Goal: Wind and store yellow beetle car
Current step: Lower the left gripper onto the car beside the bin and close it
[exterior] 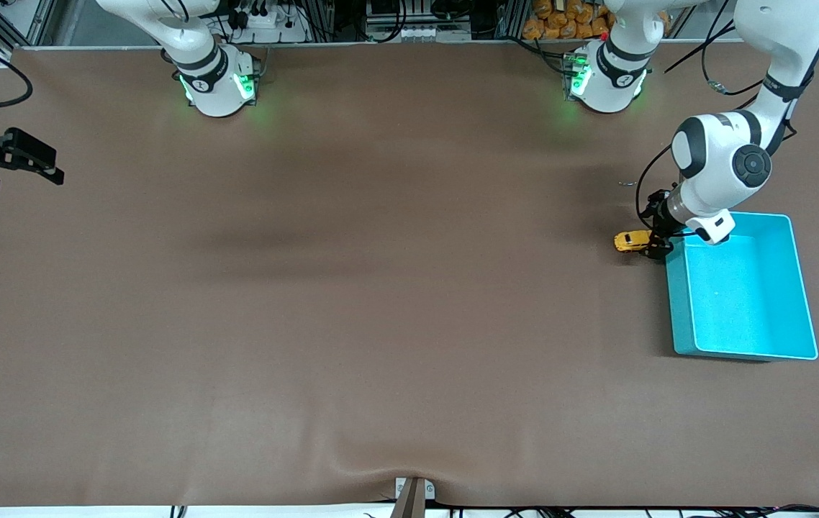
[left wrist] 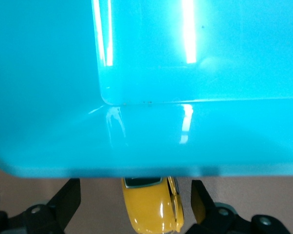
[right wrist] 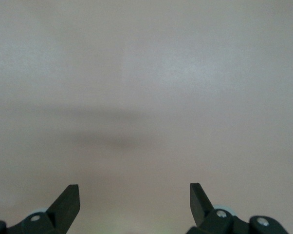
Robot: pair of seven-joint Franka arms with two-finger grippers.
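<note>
The fingertips stand on either side of the yellow car by the teal bin, so my left gripper needs to close on the car.
The yellow beetle car (exterior: 632, 241) stands on the brown table, right beside the outer wall of the teal bin (exterior: 677, 309), on its side toward the right arm's end. My left gripper (exterior: 654, 237) is low over the car and open. In the left wrist view the car (left wrist: 154, 204) lies between the two black fingers, closer to one finger (left wrist: 200, 200), with a small gap on both sides. The bin's wall (left wrist: 146, 141) hides the car's other end. My right gripper (exterior: 55, 167) waits open over the table edge at the right arm's end; in its own view the right gripper (right wrist: 134, 190) holds nothing.
The bin holds nothing that I can see. A small metal piece (exterior: 625, 183) lies on the table a little farther from the front camera than the car. Both arm bases (exterior: 219, 86) stand along the table's back edge.
</note>
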